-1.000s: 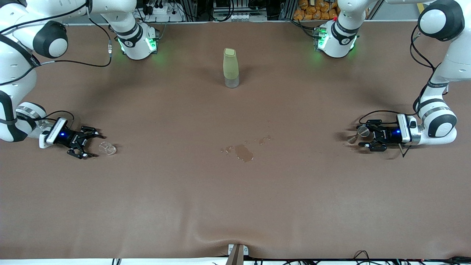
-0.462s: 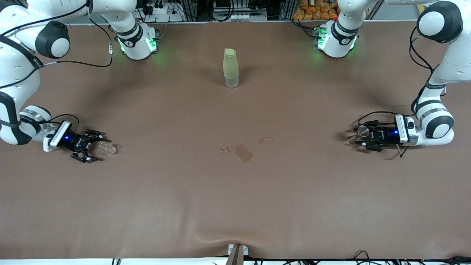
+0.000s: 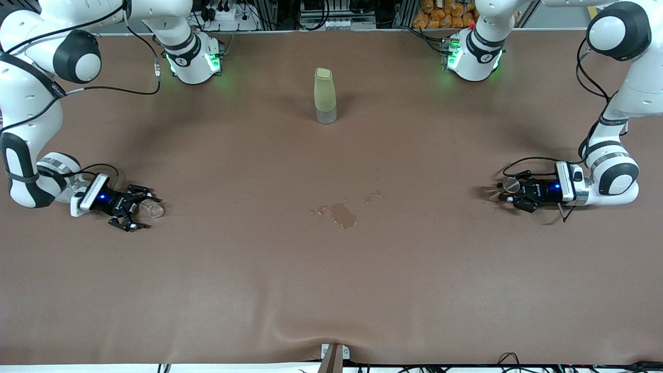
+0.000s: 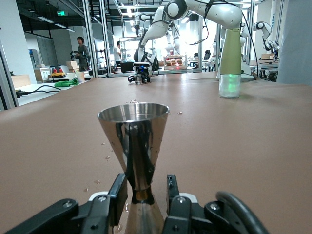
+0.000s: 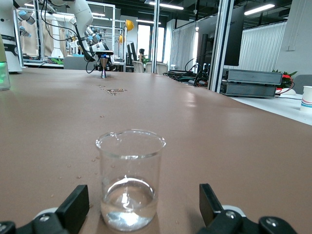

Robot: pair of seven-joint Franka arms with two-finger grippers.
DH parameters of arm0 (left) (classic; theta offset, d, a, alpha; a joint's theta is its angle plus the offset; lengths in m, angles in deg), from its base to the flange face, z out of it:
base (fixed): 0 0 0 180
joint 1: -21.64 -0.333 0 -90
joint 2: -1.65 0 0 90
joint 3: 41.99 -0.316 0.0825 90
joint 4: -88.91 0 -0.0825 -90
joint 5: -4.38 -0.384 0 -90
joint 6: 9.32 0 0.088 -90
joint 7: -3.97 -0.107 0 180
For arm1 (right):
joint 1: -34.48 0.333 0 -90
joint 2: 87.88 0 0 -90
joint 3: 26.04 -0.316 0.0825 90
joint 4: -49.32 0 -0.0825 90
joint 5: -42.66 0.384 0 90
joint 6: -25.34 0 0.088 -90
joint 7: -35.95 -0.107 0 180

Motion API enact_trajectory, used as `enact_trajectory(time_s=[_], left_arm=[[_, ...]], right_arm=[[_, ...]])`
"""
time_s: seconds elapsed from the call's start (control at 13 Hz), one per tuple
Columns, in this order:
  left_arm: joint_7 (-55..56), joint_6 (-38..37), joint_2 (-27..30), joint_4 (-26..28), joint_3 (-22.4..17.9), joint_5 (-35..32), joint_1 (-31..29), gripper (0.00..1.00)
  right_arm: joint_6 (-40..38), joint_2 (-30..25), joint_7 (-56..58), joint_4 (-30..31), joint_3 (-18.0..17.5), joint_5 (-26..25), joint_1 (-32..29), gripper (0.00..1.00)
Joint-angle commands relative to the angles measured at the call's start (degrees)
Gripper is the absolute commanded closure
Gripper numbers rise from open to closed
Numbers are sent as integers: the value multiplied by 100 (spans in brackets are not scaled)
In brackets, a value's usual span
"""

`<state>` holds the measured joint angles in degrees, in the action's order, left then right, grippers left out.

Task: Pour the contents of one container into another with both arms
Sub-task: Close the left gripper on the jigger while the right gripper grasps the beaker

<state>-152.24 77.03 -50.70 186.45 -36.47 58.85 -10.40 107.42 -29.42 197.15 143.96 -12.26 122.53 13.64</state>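
Observation:
I need to pour between the two containers. My right gripper will next take hold of the clear glass cup by the lower part of its side (image 5: 129,202).
The tiny clear glass cup (image 3: 153,209) stands upright at the right arm's end of the table, with a little clear liquid in its bottom (image 5: 129,183). My right gripper (image 3: 140,209) lies low on the table, open wide, one finger on each side of the cup (image 5: 141,207) and neither touching it. At the left arm's end the steel hourglass jigger (image 3: 510,185) stands upright (image 4: 133,129). My left gripper (image 3: 506,194) is open, its fingers close on both sides of the jigger's narrow waist (image 4: 145,189), with a thin gap still showing.
A tall pale-green bottle (image 3: 325,96) stands mid-table near the robot bases. A small wet puddle (image 3: 343,214) with scattered drops lies on the brown mat, between the two grippers. Black cables trail from both wrists.
My right gripper has slid forward until the glass cup sits between its fingers. My left gripper's fingers have narrowed toward the jigger's waist. Cup and jigger have not moved.

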Motion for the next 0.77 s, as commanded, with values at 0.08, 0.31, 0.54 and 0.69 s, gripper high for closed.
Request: enact_trajectory(time_s=[0.08, 0.31, 0.54, 0.69], left_arm=[[-445, -39, -82, -50, -51, 125, 40, 90], [-367, -39, -82, -59, -43, 238, 40, 100], [-331, -48, -3, -112, 71, 335, 364, 100], [52, -48, 14, -191, 221, 388, 697, 100]], right_arm=[[221, 52, 1362, 292, -208, 170, 133, 0], [229, 52, 1362, 292, -270, 161, 168, 0], [230, 52, 1353, 292, -288, 161, 186, 81], [221, 60, 1309, 301, -305, 170, 186, 100]])
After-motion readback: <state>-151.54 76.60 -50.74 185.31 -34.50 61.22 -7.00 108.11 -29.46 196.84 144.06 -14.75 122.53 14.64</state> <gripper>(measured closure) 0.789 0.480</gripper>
